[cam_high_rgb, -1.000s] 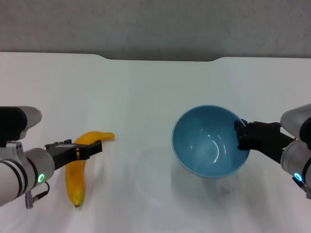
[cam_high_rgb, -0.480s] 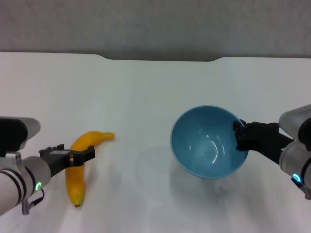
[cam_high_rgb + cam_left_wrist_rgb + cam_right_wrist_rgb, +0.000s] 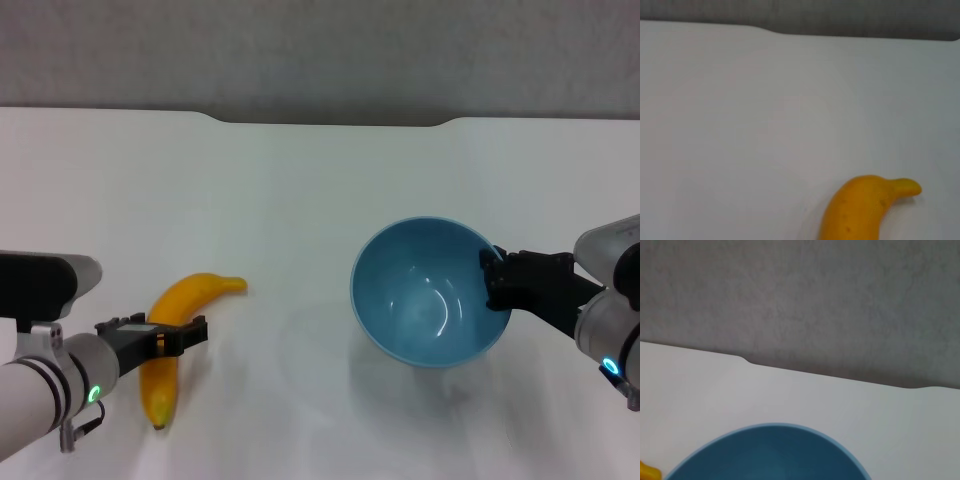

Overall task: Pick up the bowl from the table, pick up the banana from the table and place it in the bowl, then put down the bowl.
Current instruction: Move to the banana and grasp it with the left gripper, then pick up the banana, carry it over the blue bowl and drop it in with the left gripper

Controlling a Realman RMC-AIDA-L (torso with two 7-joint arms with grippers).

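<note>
I should close my left gripper on the banana: its fingers reach down around the banana's middle (image 3: 160, 365), low over the white table.
The light-blue bowl (image 3: 425, 300) hangs tilted a little above the white table (image 3: 300, 200), with its shadow beneath it. My right gripper (image 3: 494, 280) is shut on its right rim. The bowl's rim fills the bottom of the right wrist view (image 3: 770, 455). The yellow banana (image 3: 190, 297) lies on the table at the left, stem pointing right. My left gripper (image 3: 180, 335) is at its middle, down at table level and across it. The left wrist view shows the banana's stem end (image 3: 855, 210) close up.
The table's far edge has a shallow notch (image 3: 330, 121) with a grey wall behind it. Bare white tabletop lies between the banana and the bowl.
My left gripper came down at the banana's middle. The banana's stem end shifted slightly right and down. The bowl and right gripper have hardly moved.
</note>
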